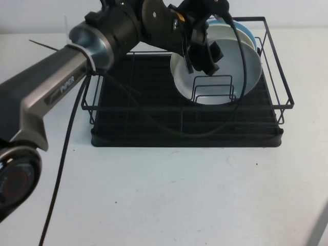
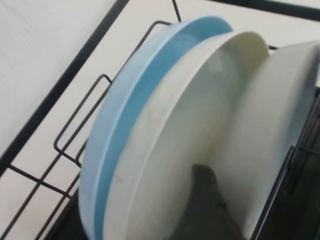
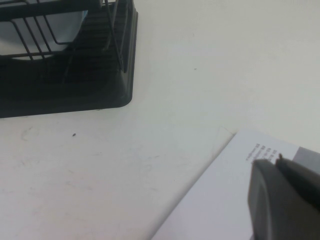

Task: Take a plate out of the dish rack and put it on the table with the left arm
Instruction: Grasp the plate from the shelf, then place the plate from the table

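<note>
Wire dividers and a whiter plate crowd the grey plate lower down, so my left gripper will grab its upper rim (image 1: 222, 40) next.
The black wire dish rack (image 1: 184, 138) stands on the white table (image 1: 169, 195). At its right end three plates stand on edge: the pale grey plate (image 1: 230, 77) in front, a whiter plate (image 2: 200, 110) behind it and a light blue plate (image 2: 130, 110) at the back. My left arm reaches over the rack. My left gripper (image 1: 202, 59) is open at the grey plate's upper left rim. In the left wrist view one finger (image 2: 205, 205) lies between the whiter plate and the grey plate (image 2: 287, 100). My right gripper (image 3: 276, 161) is shut and empty, low over the table to the right of the rack.
Upright wire dividers (image 1: 212, 87) stand in front of the grey plate. The left arm's black cable (image 1: 61, 169) trails over the rack and down the table's left side. A white printed sheet (image 3: 220, 200) lies under the right gripper. The rack's corner (image 3: 100, 90) shows in the right wrist view.
</note>
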